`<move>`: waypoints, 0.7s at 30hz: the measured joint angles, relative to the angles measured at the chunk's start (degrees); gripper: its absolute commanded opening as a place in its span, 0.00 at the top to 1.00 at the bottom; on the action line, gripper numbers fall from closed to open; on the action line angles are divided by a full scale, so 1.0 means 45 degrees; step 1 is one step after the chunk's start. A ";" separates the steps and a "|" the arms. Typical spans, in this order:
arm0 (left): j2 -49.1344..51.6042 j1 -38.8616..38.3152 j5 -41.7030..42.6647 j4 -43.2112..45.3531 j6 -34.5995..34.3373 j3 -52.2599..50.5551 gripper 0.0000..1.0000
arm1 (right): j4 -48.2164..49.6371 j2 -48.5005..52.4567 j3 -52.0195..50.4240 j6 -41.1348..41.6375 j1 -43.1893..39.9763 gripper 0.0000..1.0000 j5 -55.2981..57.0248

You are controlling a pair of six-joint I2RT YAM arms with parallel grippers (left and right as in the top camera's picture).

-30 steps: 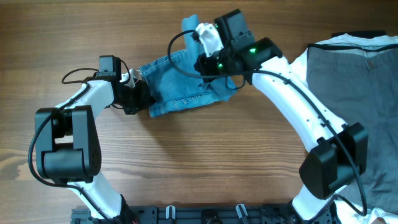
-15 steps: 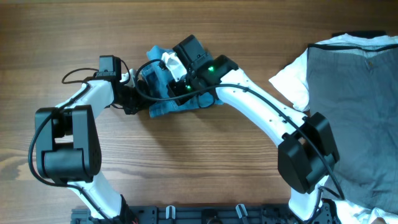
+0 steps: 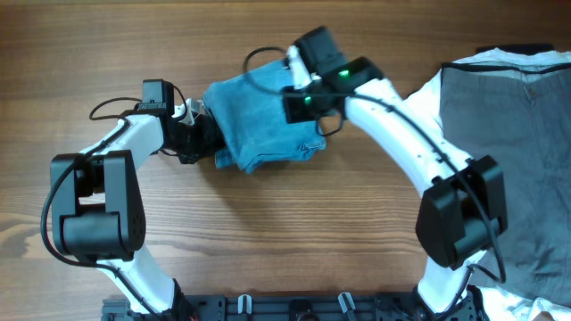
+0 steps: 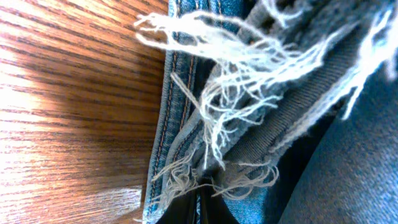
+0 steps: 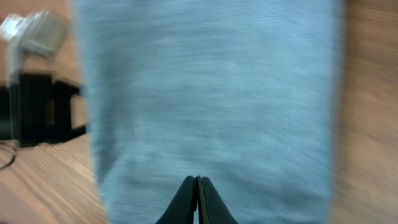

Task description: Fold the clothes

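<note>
The held frayed hem (image 4: 230, 118) lies on the lower layer along that layer's seamed edge (image 4: 165, 118), so the left gripper needs to let go of the jeans.
The light blue jeans (image 3: 259, 129) lie as a compact folded bundle on the wooden table, between the two arms. My left gripper (image 3: 202, 138) is at the bundle's left edge. In the left wrist view its dark fingers (image 4: 200, 208) are shut on the denim just below the frayed whitish hem (image 4: 230, 118). My right gripper (image 3: 300, 105) hovers over the bundle's right upper part. In the right wrist view its fingers (image 5: 198, 182) are pressed together above the blurred denim (image 5: 205, 93), with nothing seen between them.
A dark grey garment (image 3: 508, 152) lies on a white cloth (image 3: 426, 100) at the right side of the table. Bare wood (image 3: 285, 232) lies in front of the jeans. The left arm's white wrist part (image 5: 31, 31) shows beside the denim.
My right gripper swung left across the jeans carrying the raised end, then came back right. The jeans went from a spread strip to a compact folded bundle. The left arm stayed put.
</note>
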 measured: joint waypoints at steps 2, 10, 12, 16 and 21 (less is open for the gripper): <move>0.0000 0.0000 0.0005 0.0000 -0.0005 0.0000 0.95 | 0.0350 0.0291 -0.0879 0.1603 0.0039 0.96 -0.0942; 0.0000 -0.0005 0.0039 0.0005 0.0000 0.0000 0.94 | 0.3288 0.2754 -0.1943 0.3453 0.2569 0.95 -0.4483; 0.0000 -0.0005 0.0044 0.0010 0.0000 0.0000 0.95 | 0.3376 0.2633 -0.1753 0.2982 0.2302 0.95 -0.4789; 0.0000 0.0034 0.0525 -0.0641 0.0189 0.0194 0.72 | 0.4940 0.0714 -0.1350 0.1870 0.1039 0.92 -0.4571; -0.3235 0.0665 0.0704 -0.2317 0.0763 0.1661 0.67 | 0.3725 0.0636 -0.1209 0.3133 0.0850 0.90 -0.1719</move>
